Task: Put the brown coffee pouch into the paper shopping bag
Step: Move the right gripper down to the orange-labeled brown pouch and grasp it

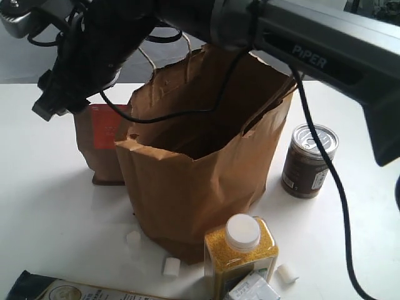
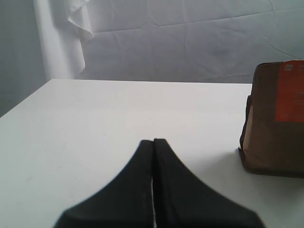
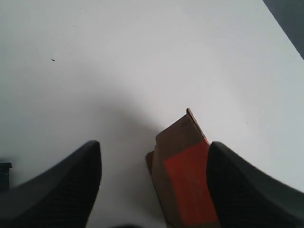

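Next, my right gripper should grab the brown coffee pouch by its top edge with the orange-red label (image 1: 103,125) to get it into the paper shopping bag (image 1: 194,181).
The brown coffee pouch (image 1: 100,142) stands upright on the white table, touching the left side of the paper shopping bag (image 1: 194,181), with its orange-red label facing the camera. The bag stands open in the middle, handles up. My right arm reaches across over the bag, and my right gripper (image 1: 59,97) hangs just above the pouch's top. In the right wrist view that gripper (image 3: 153,147) is open, with the pouch (image 3: 183,175) between the jaws, close to one finger (image 3: 237,185). My left gripper (image 2: 153,141) is shut and empty, low over the table, the pouch (image 2: 275,118) off to its side.
A dark brown can (image 1: 308,161) with a silver lid stands right of the bag. In front are a bottle of yellow grains (image 1: 240,250), a small carton (image 1: 253,290), a dark flat package (image 1: 62,290) and three white lumps (image 1: 170,267). A black cable (image 1: 325,162) hangs over the bag.
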Robot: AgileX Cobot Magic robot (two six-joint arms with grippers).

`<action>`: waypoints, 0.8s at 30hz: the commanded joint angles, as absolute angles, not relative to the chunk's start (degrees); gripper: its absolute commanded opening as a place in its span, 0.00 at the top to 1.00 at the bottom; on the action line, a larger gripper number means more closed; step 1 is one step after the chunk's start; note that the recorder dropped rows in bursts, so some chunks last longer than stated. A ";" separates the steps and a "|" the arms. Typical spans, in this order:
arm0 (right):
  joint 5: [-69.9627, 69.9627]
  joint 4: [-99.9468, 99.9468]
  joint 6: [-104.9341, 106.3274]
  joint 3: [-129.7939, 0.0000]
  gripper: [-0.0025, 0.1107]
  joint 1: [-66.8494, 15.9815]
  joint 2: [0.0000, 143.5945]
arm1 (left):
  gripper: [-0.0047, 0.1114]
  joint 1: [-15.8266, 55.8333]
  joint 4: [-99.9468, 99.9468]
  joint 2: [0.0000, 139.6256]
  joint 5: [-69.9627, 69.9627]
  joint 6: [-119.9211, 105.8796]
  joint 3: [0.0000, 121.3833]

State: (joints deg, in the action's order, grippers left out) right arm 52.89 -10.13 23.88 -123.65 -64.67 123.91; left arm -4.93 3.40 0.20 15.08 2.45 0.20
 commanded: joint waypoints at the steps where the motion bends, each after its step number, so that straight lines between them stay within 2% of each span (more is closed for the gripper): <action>1: 50.16 -4.46 23.00 -124.04 0.45 -64.53 124.39 | 0.96 -5.14 3.66 0.00 14.98 2.61 0.00; 6: 48.82 1.13 19.49 -124.04 0.45 -64.33 125.75 | 0.96 -5.14 3.66 0.00 14.98 2.61 0.00; 24: 47.77 1.01 18.97 -124.04 0.45 -62.46 133.55 | 0.96 -5.14 3.66 0.00 14.98 2.61 0.00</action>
State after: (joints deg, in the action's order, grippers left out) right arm 48.45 0.42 19.33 -123.74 -63.14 132.94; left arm -4.93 3.40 0.20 15.08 2.45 0.20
